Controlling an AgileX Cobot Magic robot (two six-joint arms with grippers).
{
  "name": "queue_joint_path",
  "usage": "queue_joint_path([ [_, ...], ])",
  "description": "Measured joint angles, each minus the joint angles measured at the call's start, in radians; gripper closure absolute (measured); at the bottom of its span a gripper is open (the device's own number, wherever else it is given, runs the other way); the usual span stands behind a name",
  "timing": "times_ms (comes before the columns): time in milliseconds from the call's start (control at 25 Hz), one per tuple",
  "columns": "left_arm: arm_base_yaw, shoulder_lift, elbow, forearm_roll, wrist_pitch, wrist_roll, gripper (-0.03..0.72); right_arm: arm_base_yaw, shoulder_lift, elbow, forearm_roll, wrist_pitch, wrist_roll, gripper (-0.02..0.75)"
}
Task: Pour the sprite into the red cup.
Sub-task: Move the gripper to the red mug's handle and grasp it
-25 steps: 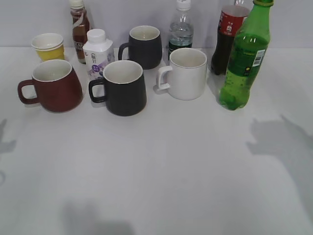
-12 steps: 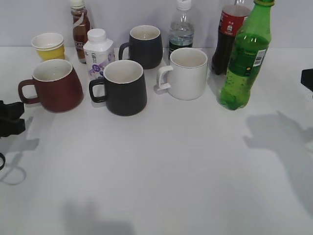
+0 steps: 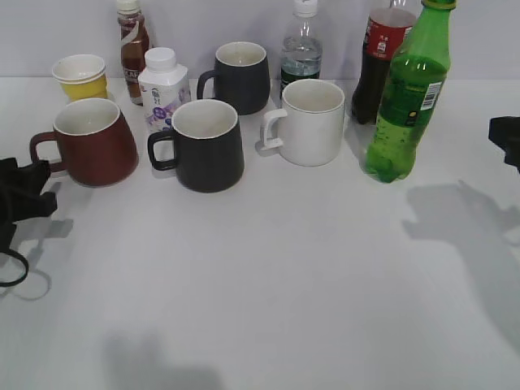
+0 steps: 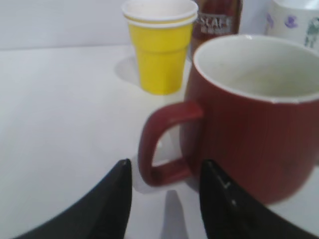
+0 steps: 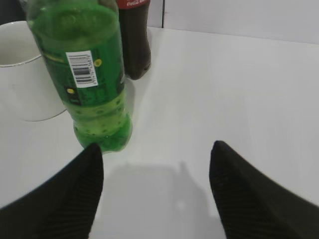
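Note:
My left gripper grabs the cup by its slim handle (image 3: 42,148) next, since the red cup's round body (image 3: 104,152) is too wide for the fingers.
The sprite (image 3: 409,97), a tall green bottle with a barcode patch, stands upright at the right; it also shows in the right wrist view (image 5: 87,74). The red cup (image 3: 96,144) stands at the left with its handle pointing left, and fills the left wrist view (image 4: 254,114). My left gripper (image 3: 24,183) is open and empty just left of the cup's handle (image 4: 164,144); its fingers (image 4: 167,172) point at the handle. My right gripper (image 3: 508,134) is open and empty at the right edge, its fingers (image 5: 157,152) apart to the right of the bottle.
Two black mugs (image 3: 205,146) (image 3: 240,77) and a white mug (image 3: 307,122) stand in the middle. A yellow paper cup (image 3: 81,77), brown coffee bottle (image 3: 132,49), white milk bottle (image 3: 162,89), clear bottle (image 3: 301,50) and cola bottle (image 3: 378,57) line the back.
My left gripper has come in from the left edge toward the red cup's handle. My right gripper has come into view at the right edge and moved slightly left.

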Motion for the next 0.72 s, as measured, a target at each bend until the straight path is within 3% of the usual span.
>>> queue_joint_path([
  [480,0.033,0.14,-0.137,-0.035,0.0,0.0,0.337,0.0,0.056,0.001,0.0,-0.019,0.0,0.237],
  [720,0.076,0.173,-0.183,0.035,0.014,0.0,0.337,0.0,0.056,0.001,0.0,-0.025,0.0,0.237],
])
